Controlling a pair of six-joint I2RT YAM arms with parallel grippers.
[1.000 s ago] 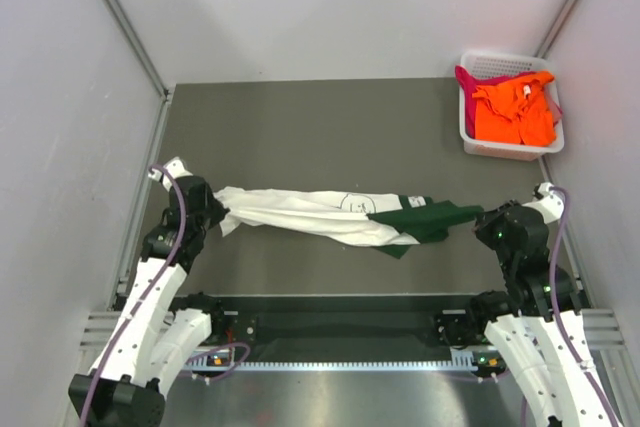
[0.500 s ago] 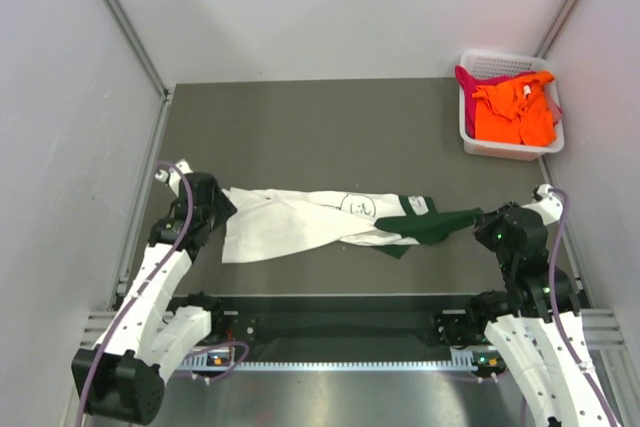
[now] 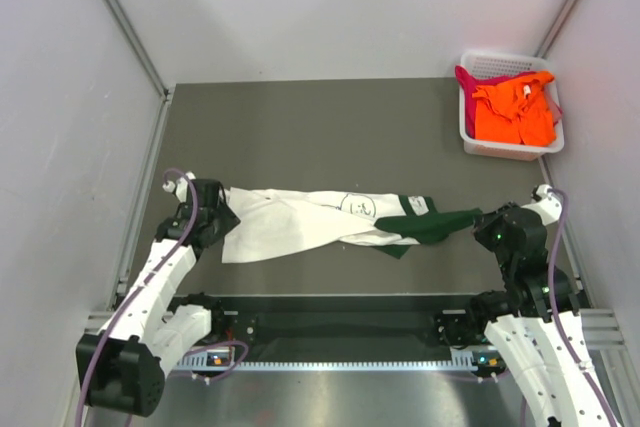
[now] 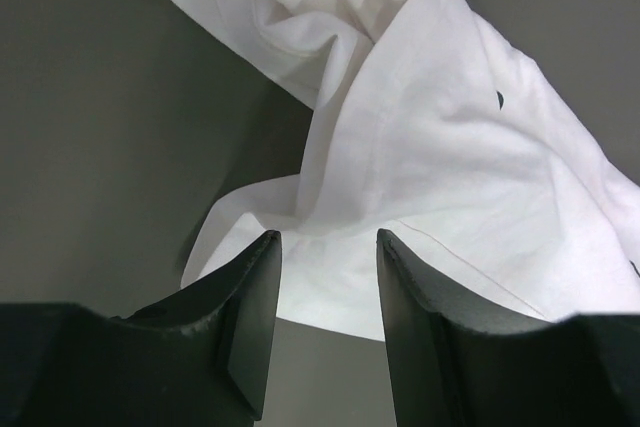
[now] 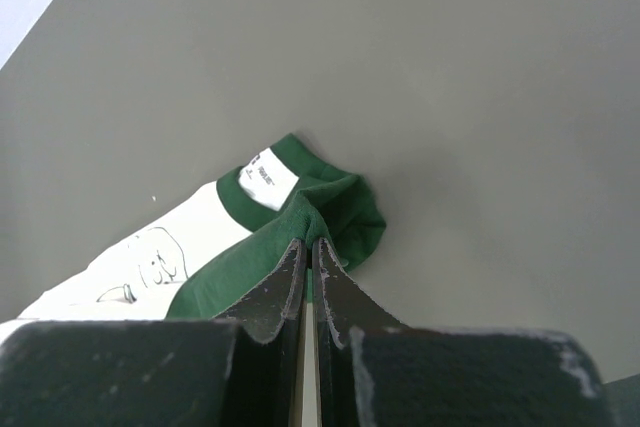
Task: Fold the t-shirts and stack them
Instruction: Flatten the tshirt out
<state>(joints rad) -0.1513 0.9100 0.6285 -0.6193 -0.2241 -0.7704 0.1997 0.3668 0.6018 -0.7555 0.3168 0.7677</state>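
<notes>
I need to spread the white t-shirt flat for folding, so my left gripper should next grab the white t-shirt's hem (image 3: 236, 217), opposite the green sleeve end that is being held.
The white t-shirt with dark green parts (image 3: 320, 219) lies stretched across the near middle of the dark table, its black print (image 3: 357, 204) facing up. My left gripper (image 3: 222, 219) is open and empty at its white left end; the white hem (image 4: 420, 197) lies just beyond the fingertips (image 4: 262, 252). My right gripper (image 3: 482, 215) is shut on the green sleeve end (image 5: 310, 212), beside the collar with a white label (image 5: 265, 179). An orange t-shirt (image 3: 515, 112) and a magenta one (image 3: 468, 82) lie in the basket.
A white lattice basket (image 3: 506, 150) stands at the far right corner of the table. White walls with metal rails enclose the table on the left, back and right. A slotted metal rail (image 3: 330, 332) runs along the near edge by the arm bases.
My left gripper has let go of the white end, which has dropped and spread flat on the table. The left arm has moved slightly down and right. The right arm has stayed still.
</notes>
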